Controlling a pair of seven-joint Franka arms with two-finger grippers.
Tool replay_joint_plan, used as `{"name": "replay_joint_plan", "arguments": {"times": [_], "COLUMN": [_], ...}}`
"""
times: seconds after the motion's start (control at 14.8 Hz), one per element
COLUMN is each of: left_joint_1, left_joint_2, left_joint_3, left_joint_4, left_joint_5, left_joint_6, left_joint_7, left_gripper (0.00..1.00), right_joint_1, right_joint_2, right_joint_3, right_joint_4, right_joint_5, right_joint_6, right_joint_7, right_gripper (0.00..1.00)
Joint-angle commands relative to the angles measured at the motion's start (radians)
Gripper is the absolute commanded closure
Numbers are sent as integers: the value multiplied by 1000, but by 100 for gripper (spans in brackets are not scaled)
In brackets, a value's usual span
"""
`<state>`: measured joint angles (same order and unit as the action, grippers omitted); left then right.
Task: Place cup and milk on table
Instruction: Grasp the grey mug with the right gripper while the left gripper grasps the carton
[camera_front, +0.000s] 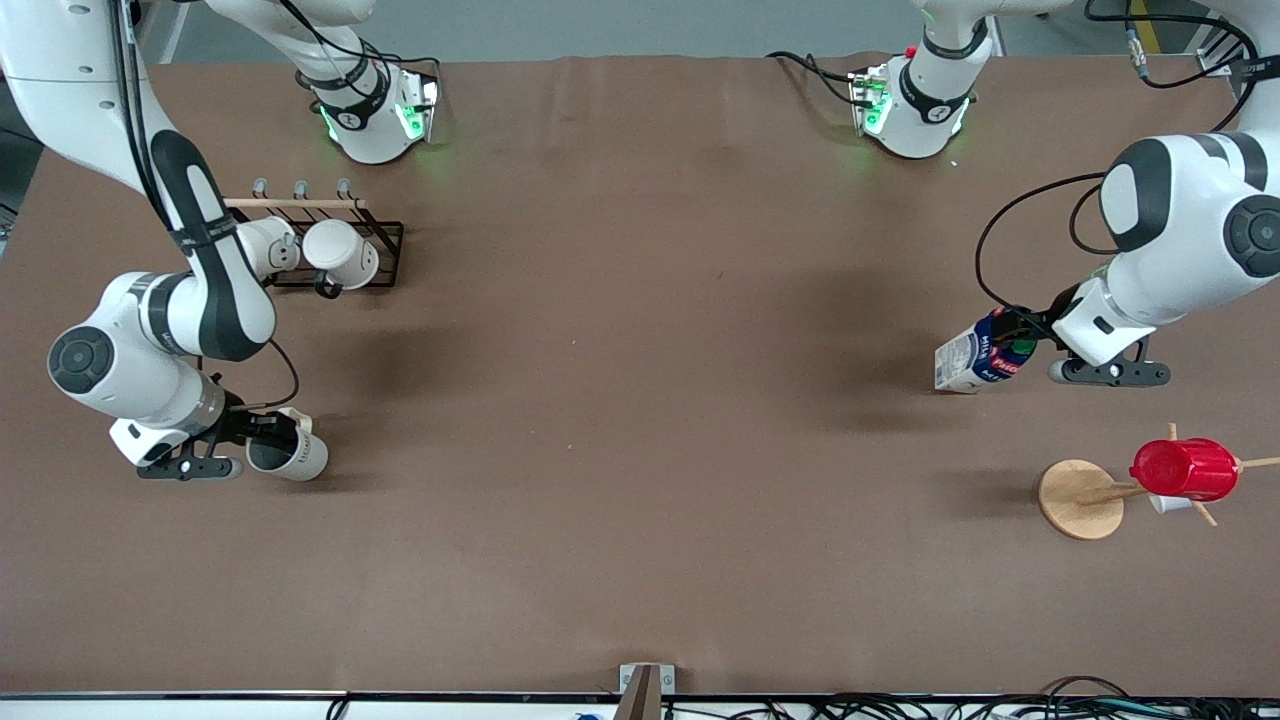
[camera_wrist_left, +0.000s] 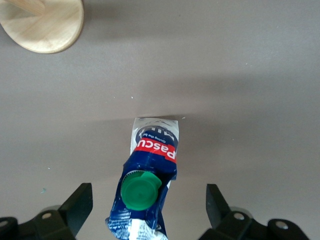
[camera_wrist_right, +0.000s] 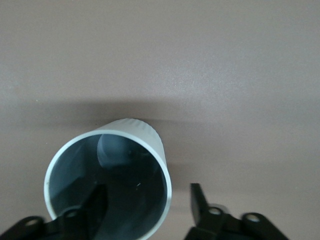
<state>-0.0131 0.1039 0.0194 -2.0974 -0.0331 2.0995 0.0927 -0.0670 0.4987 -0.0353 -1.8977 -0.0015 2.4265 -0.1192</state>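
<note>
My left gripper should next grab the milk carton by its dark blue top (camera_front: 1015, 341). Then it can place the carton beside the cup (camera_front: 290, 452).
The milk (camera_front: 975, 358), a small white carton with a dark blue top, red label and green cap, stands on the brown table (camera_front: 640, 400) toward the left arm's end. My left gripper (camera_front: 1012, 348) is open around its top, with neither finger touching it. In the left wrist view the milk (camera_wrist_left: 152, 150) sits between the spread fingers of the left gripper (camera_wrist_left: 148, 207). The cup (camera_front: 290, 452), cream-white with dark lettering, rests on the table toward the right arm's end. My right gripper (camera_front: 262, 438) is open, with one finger inside the cup (camera_wrist_right: 107, 175) and one outside its rim (camera_wrist_right: 147, 205).
A black wire rack (camera_front: 385, 250) with two white mugs stands farther from the front camera than the cup. A wooden mug tree with a round base (camera_front: 1078, 498) carries a red ribbed cup (camera_front: 1185, 468), nearer the front camera than the milk. Its base shows in the left wrist view (camera_wrist_left: 45, 25).
</note>
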Motion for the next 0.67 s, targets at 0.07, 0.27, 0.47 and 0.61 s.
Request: {"name": "replay_joint_plan", "arguments": {"times": [0.07,0.27,0.47,0.61], "left_joint_1": [16,18,18,18], "left_joint_2": [28,39,49,51], "left_joint_3": [4,4,2,2], "left_joint_4": [-6,-21,-33,-35], "left_joint_5": [-5,-5,-5,-8], "left_joint_6": [17,19,30,37], "left_joint_7": [50,70,76,74], "left_gripper": [0,0,1,4], "right_joint_1": [-14,-10,-1,32], "right_joint_2": [4,1,-34,-72], "right_joint_3": [11,11,14,21], "right_joint_4": [-14,-3,37,84], "right_joint_5": [55,81,83,106], "right_joint_6": [46,34,-87,-238], "right_joint_7": [-14,-22,-10,77], "right_gripper": [100,100,100,100]}}
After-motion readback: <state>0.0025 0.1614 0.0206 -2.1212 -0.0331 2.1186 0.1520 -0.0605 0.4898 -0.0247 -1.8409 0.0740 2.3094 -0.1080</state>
